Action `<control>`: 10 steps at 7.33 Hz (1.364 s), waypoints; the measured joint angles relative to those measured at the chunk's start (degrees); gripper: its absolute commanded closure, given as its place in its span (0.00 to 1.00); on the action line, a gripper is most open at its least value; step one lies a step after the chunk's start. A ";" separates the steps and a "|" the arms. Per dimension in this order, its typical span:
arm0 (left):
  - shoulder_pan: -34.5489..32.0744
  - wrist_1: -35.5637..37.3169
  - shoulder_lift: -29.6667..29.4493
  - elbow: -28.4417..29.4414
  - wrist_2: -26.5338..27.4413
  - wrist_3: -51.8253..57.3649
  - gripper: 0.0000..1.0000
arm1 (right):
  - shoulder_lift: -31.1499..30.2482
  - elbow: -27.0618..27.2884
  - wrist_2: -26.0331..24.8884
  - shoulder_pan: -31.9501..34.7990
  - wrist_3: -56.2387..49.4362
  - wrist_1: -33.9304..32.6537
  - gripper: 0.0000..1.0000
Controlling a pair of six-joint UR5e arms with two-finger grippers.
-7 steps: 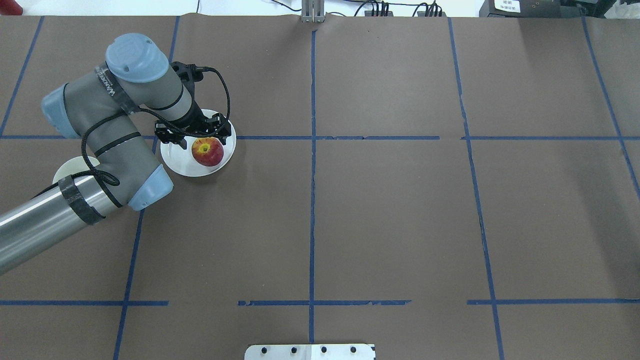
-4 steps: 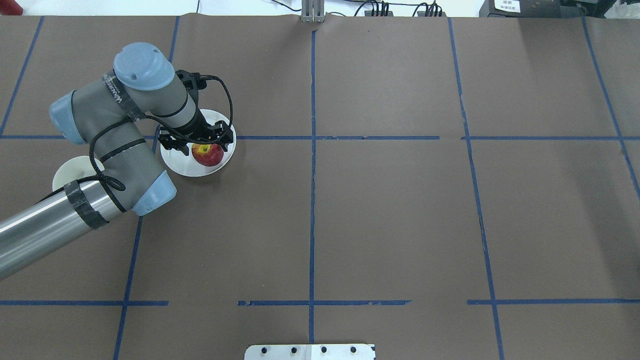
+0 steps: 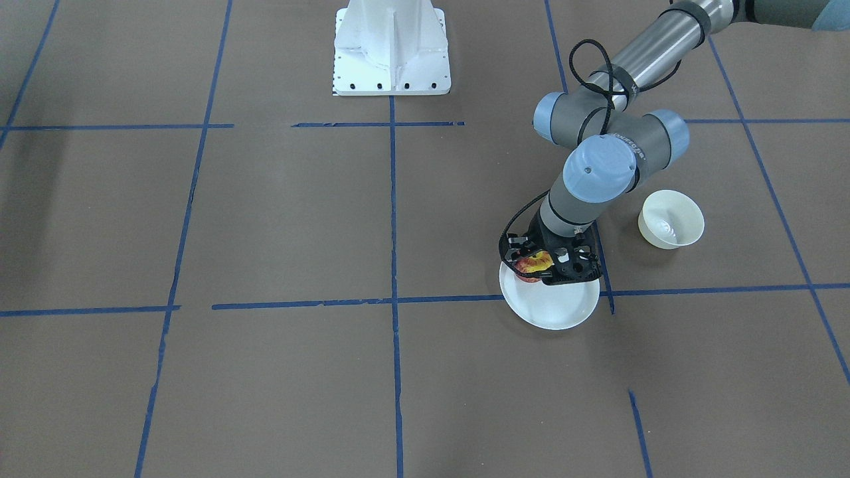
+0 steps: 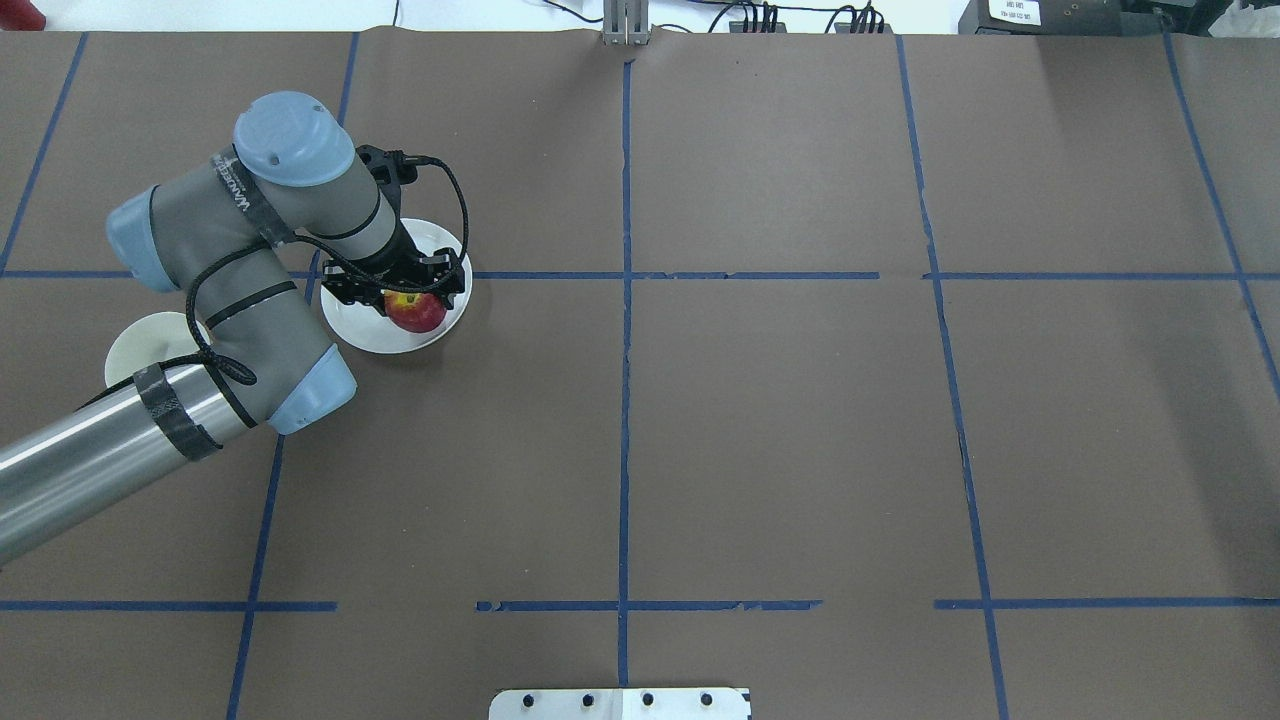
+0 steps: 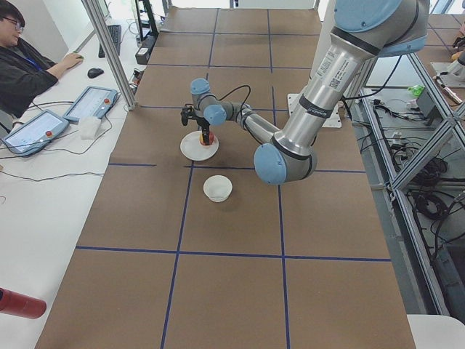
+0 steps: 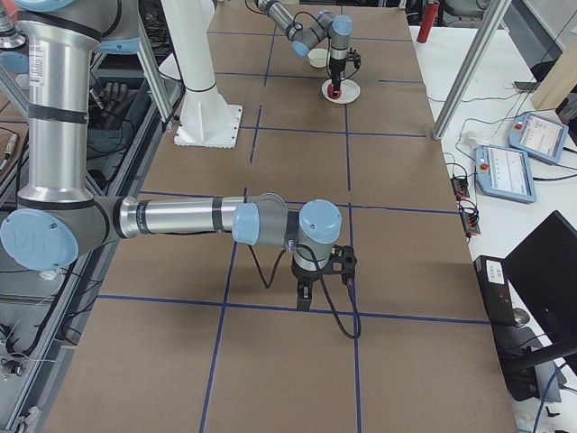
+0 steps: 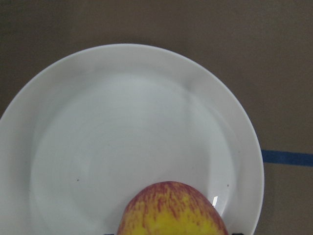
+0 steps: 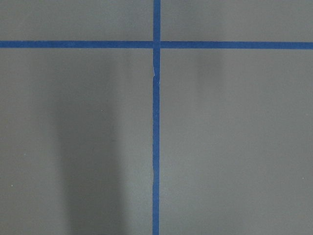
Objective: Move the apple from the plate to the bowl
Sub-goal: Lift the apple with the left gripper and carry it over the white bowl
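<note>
The red and yellow apple (image 3: 532, 263) has to go from the plate into the bowl (image 3: 671, 219). My left gripper already has it between its fingers and needs to carry it over to the bowl next.
The red-and-yellow apple (image 4: 420, 313) lies on the white plate (image 4: 380, 338), toward the plate's robot-side rim. My left gripper (image 4: 400, 297) is low over the plate, closed on the apple, with one finger on each side of the apple. In the left wrist view the apple (image 7: 171, 210) fills the bottom centre over the plate (image 7: 122, 122). The cream bowl (image 3: 671, 219) stands empty beside the plate and is partly hidden under my left arm in the overhead view (image 4: 135, 335). My right gripper (image 6: 322, 275) shows only in the exterior right view, so I cannot tell its state.
Blue tape lines cross the brown table. The white robot base (image 3: 392, 53) stands at mid-table on the robot's side. An operator (image 5: 29, 65) sits beside tablets at the far side. The right arm hovers over bare table, far from the dishes.
My left gripper has moved toward the robot and down over the apple, now covering its top. The apple, plate and bowl have not moved.
</note>
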 measured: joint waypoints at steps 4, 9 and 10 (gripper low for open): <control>-5.73 12.54 1.72 -11.90 -1.55 6.79 0.91 | 0.00 -0.05 0.00 0.02 0.00 0.00 0.00; -7.63 6.70 24.70 -25.85 -1.11 16.66 0.90 | 0.00 -0.08 0.00 -0.01 0.02 0.00 0.00; -7.81 0.89 29.34 -25.86 -1.09 17.06 0.90 | 0.00 -0.07 0.00 -0.01 0.01 0.00 0.00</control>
